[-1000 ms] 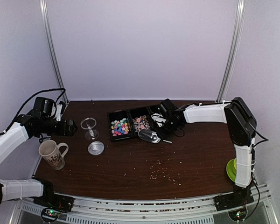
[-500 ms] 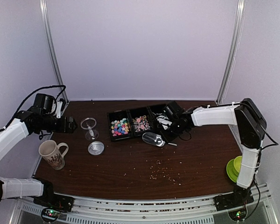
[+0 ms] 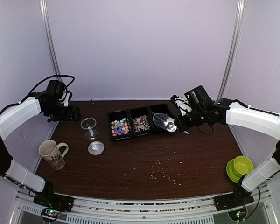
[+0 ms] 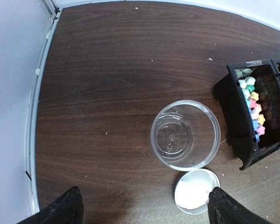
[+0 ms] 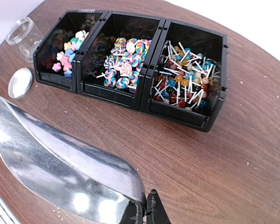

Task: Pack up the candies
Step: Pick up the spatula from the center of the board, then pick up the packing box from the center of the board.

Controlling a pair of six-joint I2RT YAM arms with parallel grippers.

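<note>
The clear jar [image 4: 185, 134] has a wide opening that should stay free to take candies from the scoop, so my left gripper should hold the jar by its rim [image 4: 154, 135] next.
The candies [image 3: 120, 126] are small multicoloured star-shaped sweets in the left compartment of a black three-part bin [image 3: 129, 112]; they also show in the left wrist view [image 4: 254, 111] and the right wrist view [image 5: 68, 41]. My right gripper [image 3: 180, 125] is shut on the handle of a metal scoop [image 3: 164, 122], held empty above the table, right of the bin; the scoop [image 5: 60, 163] fills the lower left of the right wrist view, with the gripper [image 5: 147, 213] at its base. My left gripper [image 4: 144, 215] hangs open above a clear jar [image 4: 185, 134] and its lid [image 4: 197, 191].
The bin's middle part holds swirl lollipops [image 5: 123, 60] and its right part stick lollipops [image 5: 189, 79]. The jar [image 3: 88, 126] and lid [image 3: 96, 148] lie left of the bin. A patterned mug [image 3: 52, 154] stands front left, green bowls [image 3: 239, 168] front right. Pale crumbs [image 3: 163, 173] dot the table.
My right arm has lifted the scoop off the table and swung it up and to the right. The left arm has pulled back towards the far left corner, its gripper still open.
</note>
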